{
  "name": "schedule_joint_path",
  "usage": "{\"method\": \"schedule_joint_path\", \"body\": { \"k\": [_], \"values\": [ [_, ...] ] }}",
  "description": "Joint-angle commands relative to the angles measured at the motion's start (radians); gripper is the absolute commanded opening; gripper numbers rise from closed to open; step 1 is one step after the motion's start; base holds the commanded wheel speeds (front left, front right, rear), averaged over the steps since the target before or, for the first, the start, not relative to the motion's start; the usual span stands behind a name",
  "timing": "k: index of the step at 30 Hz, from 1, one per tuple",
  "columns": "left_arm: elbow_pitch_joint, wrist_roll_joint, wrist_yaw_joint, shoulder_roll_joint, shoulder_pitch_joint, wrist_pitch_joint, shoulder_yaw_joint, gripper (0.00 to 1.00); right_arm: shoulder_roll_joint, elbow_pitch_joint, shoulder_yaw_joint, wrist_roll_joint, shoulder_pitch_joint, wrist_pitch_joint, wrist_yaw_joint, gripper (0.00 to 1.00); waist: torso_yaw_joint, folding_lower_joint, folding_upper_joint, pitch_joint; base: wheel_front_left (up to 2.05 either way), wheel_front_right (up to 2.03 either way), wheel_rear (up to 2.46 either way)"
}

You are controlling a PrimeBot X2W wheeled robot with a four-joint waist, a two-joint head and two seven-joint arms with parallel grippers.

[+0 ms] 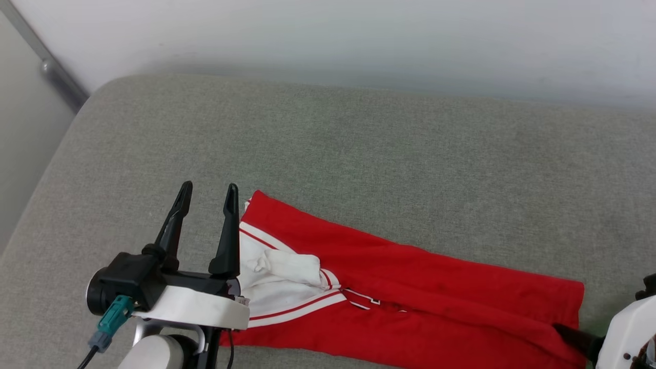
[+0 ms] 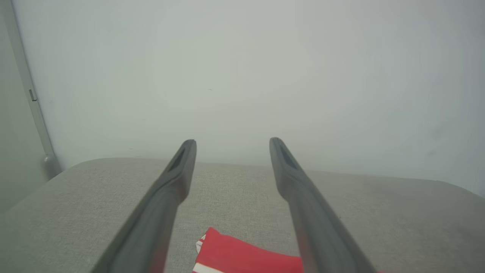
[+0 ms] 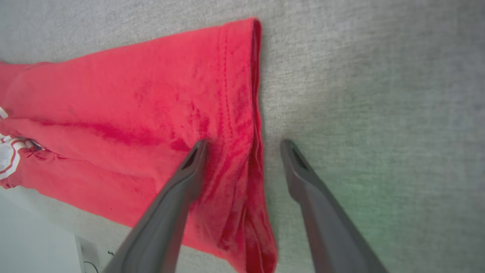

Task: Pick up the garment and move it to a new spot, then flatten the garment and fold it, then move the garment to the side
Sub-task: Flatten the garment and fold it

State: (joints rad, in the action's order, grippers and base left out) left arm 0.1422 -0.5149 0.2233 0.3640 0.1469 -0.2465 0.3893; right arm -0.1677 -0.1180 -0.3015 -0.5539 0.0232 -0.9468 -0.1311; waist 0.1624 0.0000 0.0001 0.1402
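Observation:
I will next grab the garment by its red hem [image 1: 569, 338] [image 3: 241, 177] with my right gripper, so that I can fold the garment over on itself.
The garment [image 1: 410, 287], red with white sleeves and striped trim, lies folded in a long band across the near part of the grey cushion [image 1: 328, 154]. My left gripper [image 1: 209, 190] is open above the garment's left end, fingers pointing away, nothing between them. Its own view shows the red corner of the garment [image 2: 242, 254] below the spread fingers. My right gripper [image 3: 242, 143] is open over the garment's right hem [image 3: 235, 113], one finger above the red cloth, the other above bare cushion. In the head view one dark right finger [image 1: 576, 338] reaches onto the hem.
A pale wall [image 1: 359, 36] runs behind the cushion. A grey metal bar [image 1: 51, 72] stands at the far left corner. The cushion's rounded left edge [image 1: 31, 215] drops off beside my left arm. Bare cushion stretches behind the garment.

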Motion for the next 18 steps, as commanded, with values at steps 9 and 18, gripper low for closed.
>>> {"method": "schedule_joint_path", "body": {
  "k": [9,18],
  "values": [
    [-0.004,0.027,0.012,-0.002,0.005,-0.009,-0.002,1.00,0.061,-0.096,0.065,0.005,-0.001,-0.066,0.000,0.00,0.011,0.0000,-0.0001,0.018,0.00,0.00,0.00],
    [-0.013,0.017,0.037,0.021,-0.041,0.017,-0.013,1.00,0.001,-0.017,0.104,0.015,0.036,-0.026,0.001,0.00,-0.035,0.0000,-0.0001,-0.052,0.00,0.00,0.00]
  ]
}}
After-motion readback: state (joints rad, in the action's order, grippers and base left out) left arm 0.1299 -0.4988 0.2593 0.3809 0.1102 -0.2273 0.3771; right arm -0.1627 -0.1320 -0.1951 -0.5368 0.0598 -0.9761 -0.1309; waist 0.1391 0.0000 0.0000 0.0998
